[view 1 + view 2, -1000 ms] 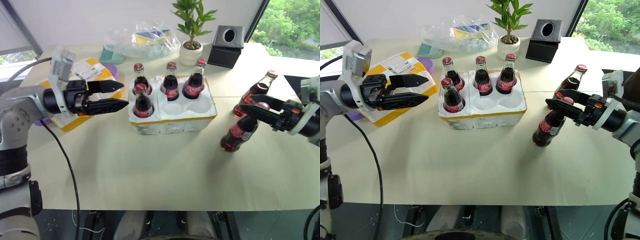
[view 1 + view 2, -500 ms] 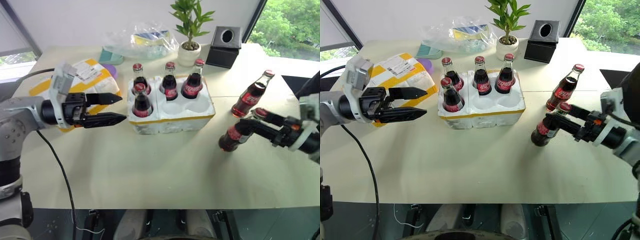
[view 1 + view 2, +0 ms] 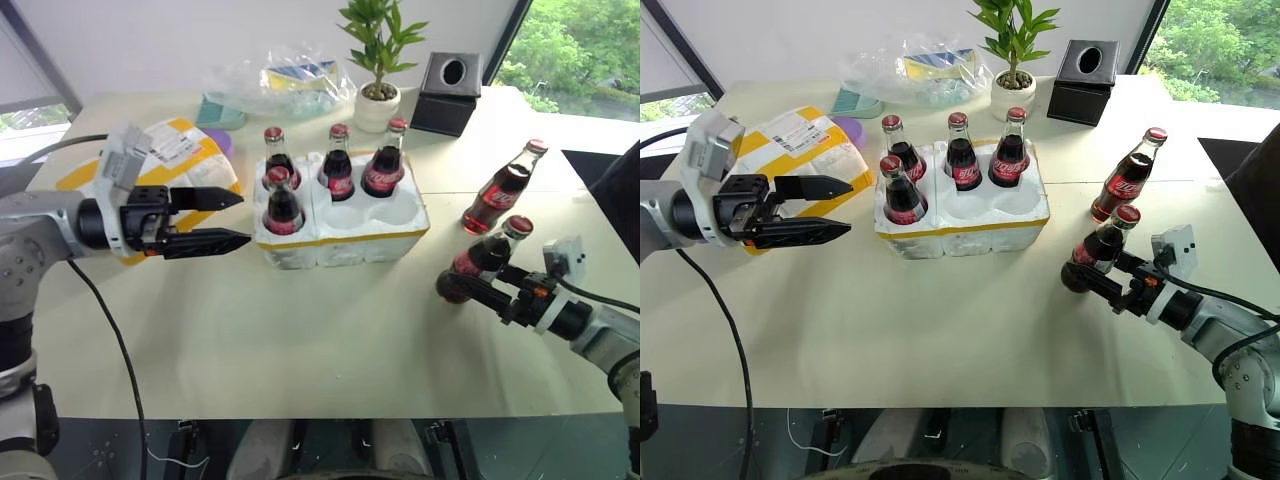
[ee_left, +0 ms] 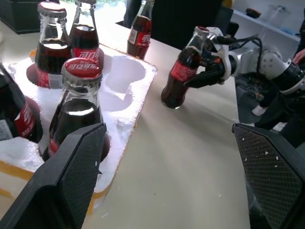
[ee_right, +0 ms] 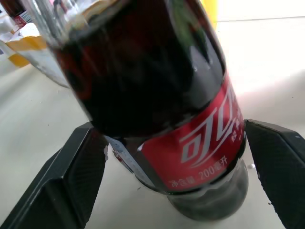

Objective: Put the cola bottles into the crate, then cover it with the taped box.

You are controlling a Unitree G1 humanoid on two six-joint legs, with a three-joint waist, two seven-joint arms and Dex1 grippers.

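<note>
I should close my right gripper on the nearer bottle now, because its fingers are beside that bottle's red label (image 3: pixel 466 264).
The white foam crate (image 3: pixel 345 232) with a yellow band sits mid-table. Several cola bottles stand in it, such as one (image 3: pixel 283 202) at the front left, and the two front wells on the right are bare. Two more cola bottles stand on the table at the right, one farther back (image 3: pixel 503 187) and one nearer (image 3: pixel 482 258). My right gripper (image 3: pixel 468 283) is open, low at the table, one finger on each side of the nearer bottle's lower body (image 5: pixel 190 152) with gaps showing. My left gripper (image 3: pixel 236 219) hangs open and empty left of the crate. Behind it lies the taped box (image 3: pixel 168 148).
A potted plant (image 3: pixel 380 95), a black tissue box (image 3: pixel 452 92) and a clear plastic bag (image 3: pixel 285 78) of items line the table's far side. A teal item (image 3: pixel 222 111) lies behind the taped box. The table's right edge is close behind my right arm.
My right gripper has dropped from near the bottle's neck to its lower body, close to the table. My left gripper has hardly moved.
</note>
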